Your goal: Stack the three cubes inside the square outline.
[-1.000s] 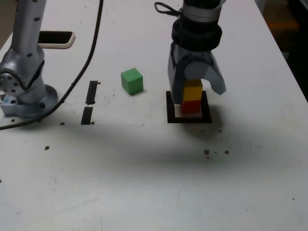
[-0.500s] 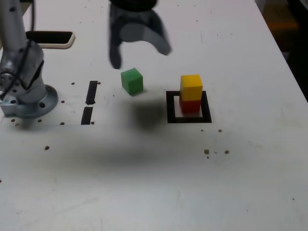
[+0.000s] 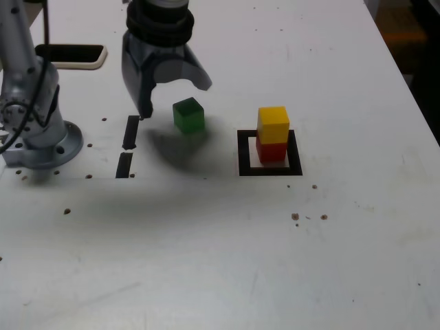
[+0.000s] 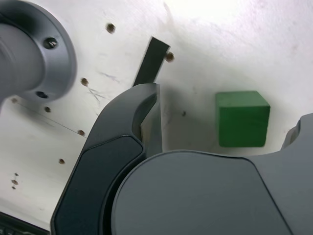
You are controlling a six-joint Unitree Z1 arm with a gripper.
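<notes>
The gripper grabs the green cube [image 3: 188, 115] by two opposite sides next, to finish the stack inside the square outline.
The yellow cube [image 3: 273, 124] sits on the red cube [image 3: 271, 151], and this stack stands inside the square outline [image 3: 269, 170]. Alone on the white table, the green cube [image 3: 188, 115] lies to the exterior view's left of the outline. My gripper [image 3: 174, 96] hovers open just above and behind the green cube, holding nothing. In the wrist view the green cube [image 4: 242, 118] lies on the table between the spread dark fingers [image 4: 122, 142] of my gripper [image 4: 224, 110], which do not touch it.
The arm's grey base [image 3: 34, 130] stands at the exterior view's left. Two short black bar marks [image 3: 130, 132] lie between the base and the green cube. A flat black-and-white object [image 3: 72, 55] lies at the back left. Small brown specks [image 3: 295, 216] dot the table.
My gripper left the yellow cube on the red one, stayed wide open, swung to the exterior view's left and ended up over the green cube.
</notes>
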